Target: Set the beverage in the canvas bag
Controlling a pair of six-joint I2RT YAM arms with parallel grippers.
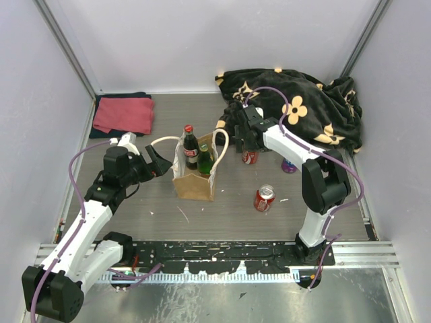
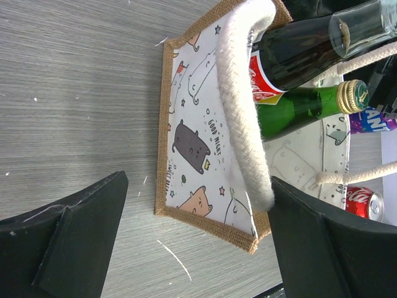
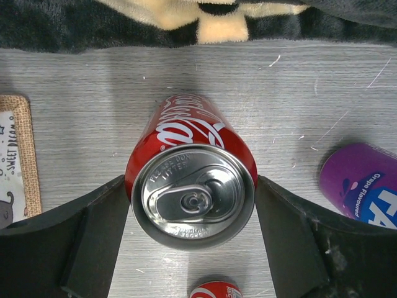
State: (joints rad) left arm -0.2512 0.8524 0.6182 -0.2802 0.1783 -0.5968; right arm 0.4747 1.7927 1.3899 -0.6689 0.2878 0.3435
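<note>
I would leave the red cola can standing on the table if I lifted my right gripper now, since both fingers are still open around its sides and have yet to close on it.
The tan canvas bag (image 1: 195, 185) stands upright mid-table with a cola bottle (image 1: 190, 147) and a green bottle (image 1: 205, 159) inside. My left gripper (image 1: 163, 163) is open at the bag's left side. In the left wrist view (image 2: 198, 186) the bag's cream rope handle (image 2: 239, 93) lies between the jaws, against the right finger. My right gripper (image 1: 248, 149) is to the right of the bag, open around an upright red cola can (image 3: 186, 124). Both fingers are at the can's sides in the right wrist view (image 3: 191, 183), not yet closed on it.
A second red can (image 1: 264, 198) stands in front of the one between the fingers. A purple grape can (image 1: 289, 165) stands to its right. A black flowered blanket (image 1: 303, 101) is heaped at the back right. A folded red towel (image 1: 124, 114) lies at the back left.
</note>
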